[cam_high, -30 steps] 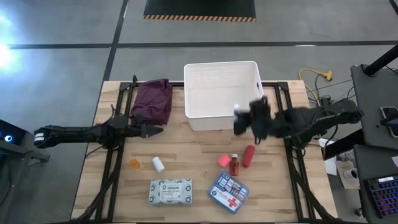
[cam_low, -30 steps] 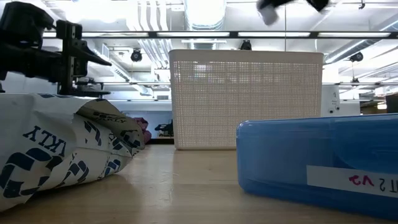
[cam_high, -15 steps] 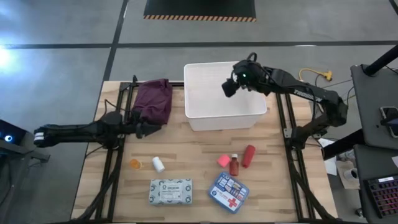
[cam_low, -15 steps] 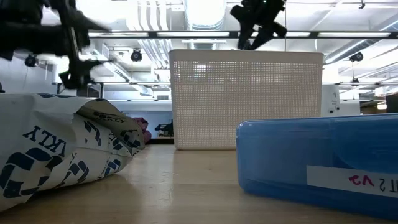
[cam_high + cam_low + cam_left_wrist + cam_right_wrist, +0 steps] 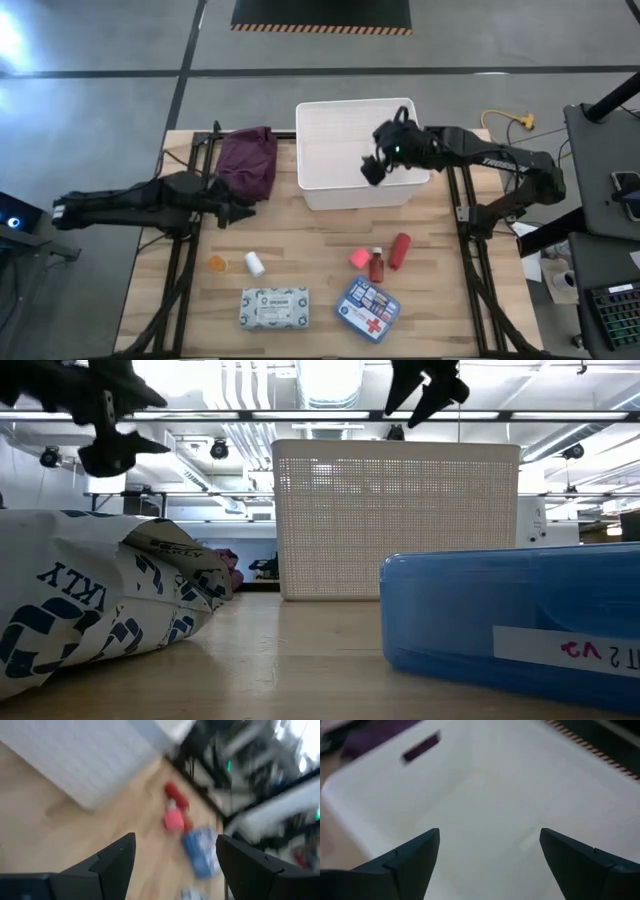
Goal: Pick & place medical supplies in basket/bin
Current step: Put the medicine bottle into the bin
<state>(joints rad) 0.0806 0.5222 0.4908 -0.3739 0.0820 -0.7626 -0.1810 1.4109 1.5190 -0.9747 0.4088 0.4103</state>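
The robot's left gripper will take hold of the white bottle by its smooth body (image 5: 254,265) next, so that it can put the bottle in the white basket (image 5: 345,150).
The white basket/bin (image 5: 340,140) stands at the table's far middle. My right gripper (image 5: 371,168) hangs open over its near right part, with only the bin's inside (image 5: 485,795) between its fingers. My left gripper (image 5: 240,213) is open above the wood, left of the bin and near the purple cloth. Supplies lie on the near half of the table: an orange cap (image 5: 217,263), a white bottle (image 5: 254,264), a patterned packet (image 5: 274,307), a blue first-aid box (image 5: 367,310), a pink cap (image 5: 357,258), a red bottle (image 5: 377,266) and a red tube (image 5: 400,250).
A folded purple cloth (image 5: 248,160) lies at the far left, beside the bin. In the low view the packet (image 5: 100,605) and the blue box (image 5: 510,620) stand close in front, with the bin's ribbed wall (image 5: 395,520) behind them. Bare wood lies between my left gripper and the supplies.
My right gripper has swung from the bin's near right corner up and over the bin, carrying a small white thing, and has opened; nothing shows between its fingers now. My left gripper has risen a little and stayed open.
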